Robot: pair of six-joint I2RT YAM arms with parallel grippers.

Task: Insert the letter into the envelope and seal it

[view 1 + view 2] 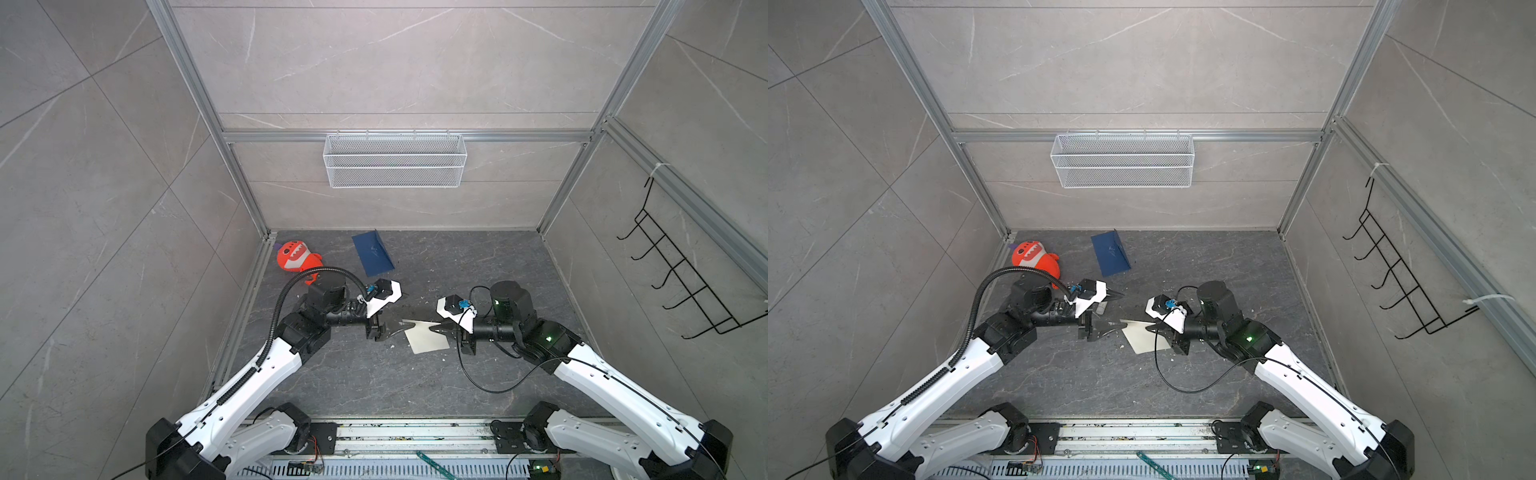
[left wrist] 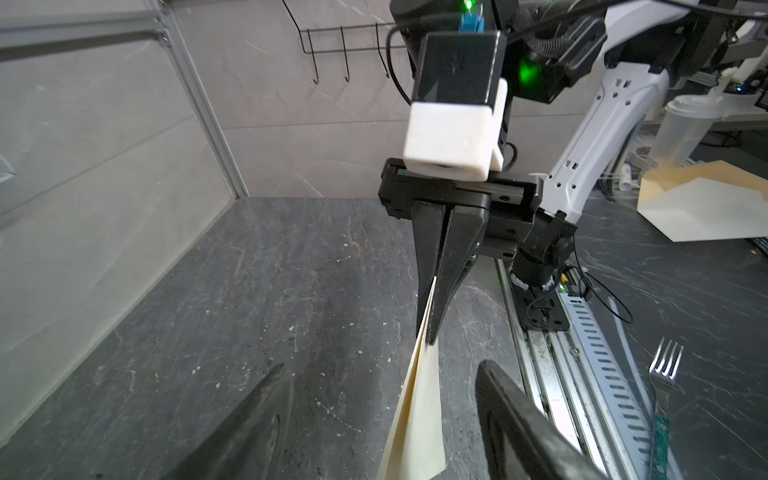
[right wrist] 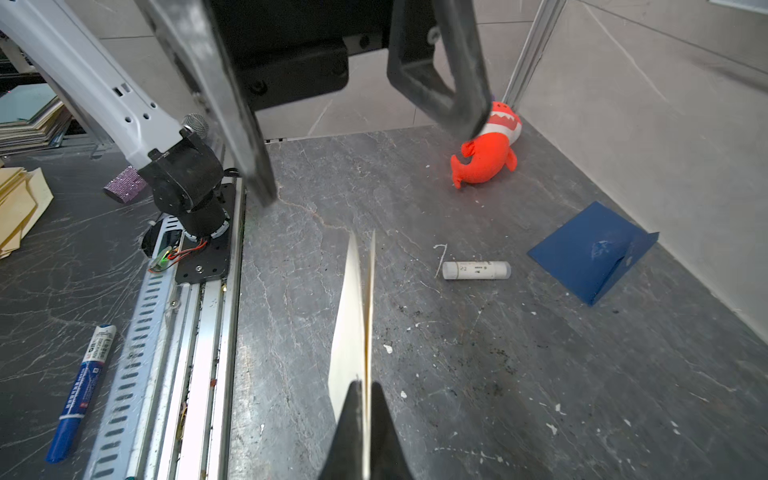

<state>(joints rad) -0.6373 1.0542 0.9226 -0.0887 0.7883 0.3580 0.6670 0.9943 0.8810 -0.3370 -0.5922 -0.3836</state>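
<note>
My left gripper will next pinch the letter's leaves together at the letter's other end. This will free my right gripper to get the envelope ready for the letter to go in.
The letter, a pale folded sheet, hangs on edge above the dark floor, its two leaves slightly apart. My right gripper is shut on one end of it, also seen from the left wrist. My left gripper stands open at the sheet's other end, which sits between the spread fingers without touching either. The navy envelope lies at the back with its flap raised.
A white glue stick lies on the floor between the letter and the envelope. An orange plush toy sits in the back left corner. A wire basket hangs on the back wall, black hooks on the right wall.
</note>
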